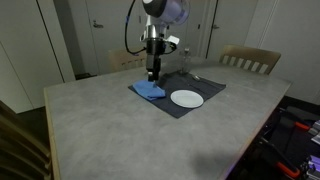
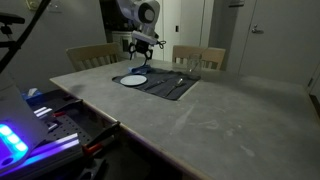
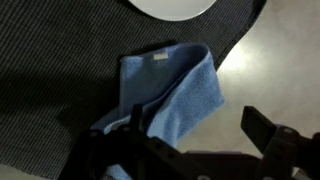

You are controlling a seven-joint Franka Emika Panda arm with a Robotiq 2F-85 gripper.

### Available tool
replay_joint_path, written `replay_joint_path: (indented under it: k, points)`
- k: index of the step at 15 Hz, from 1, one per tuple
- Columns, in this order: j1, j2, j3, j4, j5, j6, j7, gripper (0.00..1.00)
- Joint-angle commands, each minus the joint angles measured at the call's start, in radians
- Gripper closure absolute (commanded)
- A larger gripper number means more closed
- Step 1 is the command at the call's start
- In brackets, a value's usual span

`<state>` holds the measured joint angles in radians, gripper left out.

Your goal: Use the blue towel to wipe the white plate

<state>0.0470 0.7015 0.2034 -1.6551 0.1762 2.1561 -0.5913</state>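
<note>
My gripper grabs the blue towel's point(image 1: 148, 91) rumpled middle fold next, pinched from above. Loose cloth then drapes beneath and wipes the white plate.
The blue towel point(image 1: 148, 91) lies folded and rumpled on the left end of a dark placemat point(image 1: 198, 84), partly over the tabletop. The white plate point(image 1: 187, 98) sits on the mat just right of the towel, and also shows in an exterior view point(image 2: 133, 80). My gripper point(image 1: 152, 74) hangs straight over the towel, a little above it. In the wrist view the towel point(image 3: 172, 92) fills the middle and the plate's rim point(image 3: 175, 8) shows at the top edge. The gripper point(image 3: 185, 135) is open, its fingers wide apart, with the towel's near edge between them.
The placemat lies on a grey table point(image 1: 110, 125) point(image 2: 220, 115). Cutlery point(image 2: 178, 82) rests on the mat beside the plate. Wooden chairs point(image 1: 250, 60) point(image 2: 198, 57) stand at the table's far side. Equipment with blue lights point(image 2: 40, 130) sits near one table edge.
</note>
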Motion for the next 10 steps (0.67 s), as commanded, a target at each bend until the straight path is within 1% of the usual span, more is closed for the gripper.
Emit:
replay_joint_path:
  k: [1,6,10]
  points:
    - [0.009,0.027,0.012,0.002,-0.022,0.014,0.040,0.00]
    - [0.019,0.097,0.029,0.030,-0.017,0.012,0.087,0.00]
    - [0.020,0.102,0.026,0.021,-0.023,0.038,0.119,0.00]
